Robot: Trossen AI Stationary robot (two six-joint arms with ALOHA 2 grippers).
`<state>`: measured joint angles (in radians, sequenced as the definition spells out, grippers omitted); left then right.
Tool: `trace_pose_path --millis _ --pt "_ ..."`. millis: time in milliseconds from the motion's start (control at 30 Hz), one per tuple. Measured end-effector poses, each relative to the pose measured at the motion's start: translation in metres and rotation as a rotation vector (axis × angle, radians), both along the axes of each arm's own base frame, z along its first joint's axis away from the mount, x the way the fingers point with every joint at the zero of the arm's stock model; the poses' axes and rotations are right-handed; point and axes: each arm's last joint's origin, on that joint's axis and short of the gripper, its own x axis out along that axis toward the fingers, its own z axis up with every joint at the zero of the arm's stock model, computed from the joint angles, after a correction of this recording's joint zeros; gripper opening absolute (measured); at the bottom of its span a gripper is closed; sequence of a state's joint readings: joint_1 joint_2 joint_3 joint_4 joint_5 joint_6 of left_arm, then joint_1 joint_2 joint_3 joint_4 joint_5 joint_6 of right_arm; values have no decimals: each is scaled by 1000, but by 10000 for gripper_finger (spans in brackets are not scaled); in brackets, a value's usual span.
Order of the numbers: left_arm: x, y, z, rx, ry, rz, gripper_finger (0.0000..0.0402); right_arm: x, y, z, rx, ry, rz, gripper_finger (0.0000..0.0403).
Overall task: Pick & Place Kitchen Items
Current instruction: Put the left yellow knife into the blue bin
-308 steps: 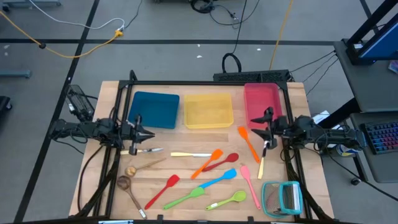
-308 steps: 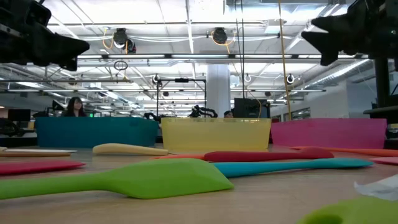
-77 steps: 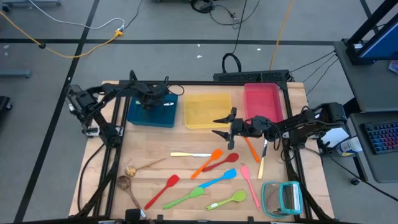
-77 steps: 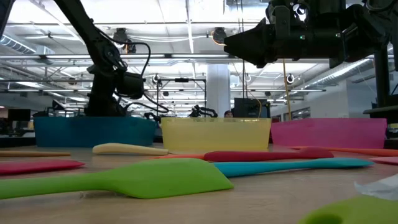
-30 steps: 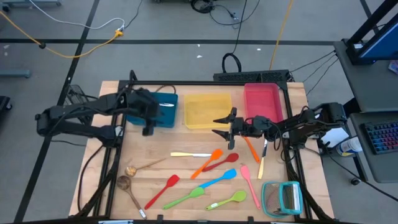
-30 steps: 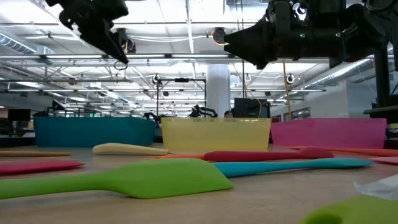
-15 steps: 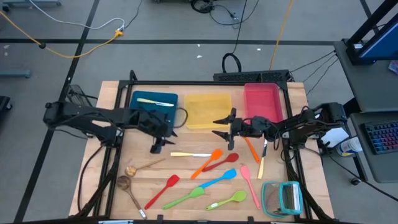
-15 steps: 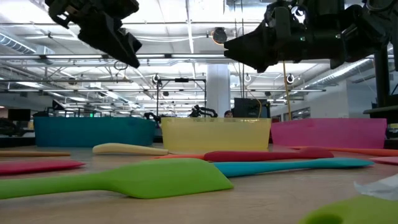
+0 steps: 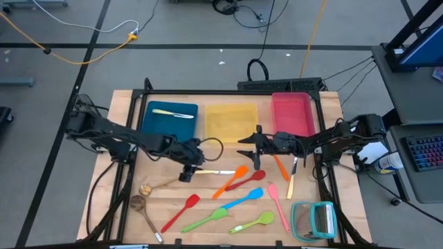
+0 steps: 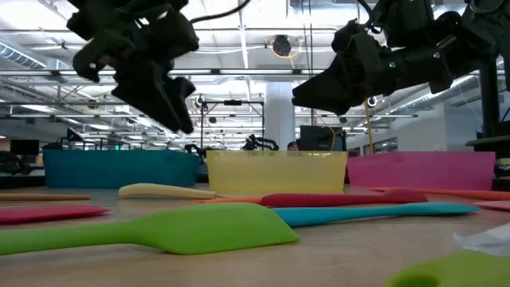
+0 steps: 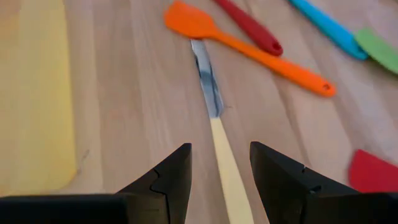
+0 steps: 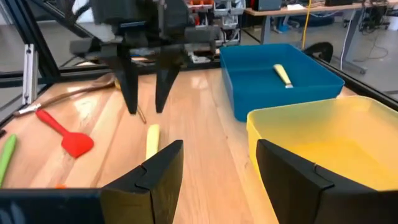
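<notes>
My left gripper grabs the knife's pale handle (image 9: pixel 206 171) next, to place it in the blue tray (image 9: pixel 149 131).
A pale-handled knife (image 9: pixel 211 171) (image 11: pixel 219 134) lies flat on the wooden table. My left gripper (image 9: pixel 187 174) (image 11: pixel 219 149) hangs open above its handle, one finger to each side and clear of it. My right gripper (image 9: pixel 248 149) (image 12: pixel 219 146) is open with nothing between its fingers. It hangs over the table by the near edge of the yellow tray (image 9: pixel 232 124). Orange (image 9: pixel 232 181), red (image 9: pixel 246 181), blue (image 9: pixel 242 200), green (image 9: pixel 204 220) and pink (image 9: pixel 277 204) utensils lie flat nearer the front. Another pale-handled knife (image 9: pixel 173 114) lies in the blue tray (image 9: pixel 149 131).
A pink tray (image 9: pixel 291 111) stands at the back right. A teal-framed rack (image 9: pixel 315 220) sits at the front right. Two wooden spoons (image 9: pixel 156 185) and a red spatula (image 9: pixel 181 211) lie at the front left. An orange spatula (image 9: pixel 277 159) lies under the right arm.
My left gripper has swung from the blue tray's near right corner toward the table's middle. It has come down over the pale-handled knife on the table. My right gripper has come lower and stayed by the near edge of the yellow tray.
</notes>
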<state>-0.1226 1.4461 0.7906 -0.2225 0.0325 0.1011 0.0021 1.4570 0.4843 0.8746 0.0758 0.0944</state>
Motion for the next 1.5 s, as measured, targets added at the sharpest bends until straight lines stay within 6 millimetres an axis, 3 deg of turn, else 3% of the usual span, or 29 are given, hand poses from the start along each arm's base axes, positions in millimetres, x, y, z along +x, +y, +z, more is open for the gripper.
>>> trace_pose_path --millis 533,800,1133,1400,1500 --pt "12 -12 -58 -75 229 142 168 0 0 0 -1 1 0 196" --pt "12 -12 -62 -83 244 202 168 0 0 0 -1 1 -1 196" --pt "11 -13 -63 -40 258 154 164 0 0 0 -1 1 -1 196" --pt "9 -14 -64 -30 269 144 77 0 0 0 -1 1 -1 196" --pt "9 -14 -64 -31 269 145 76 0 0 0 -1 1 -1 196"
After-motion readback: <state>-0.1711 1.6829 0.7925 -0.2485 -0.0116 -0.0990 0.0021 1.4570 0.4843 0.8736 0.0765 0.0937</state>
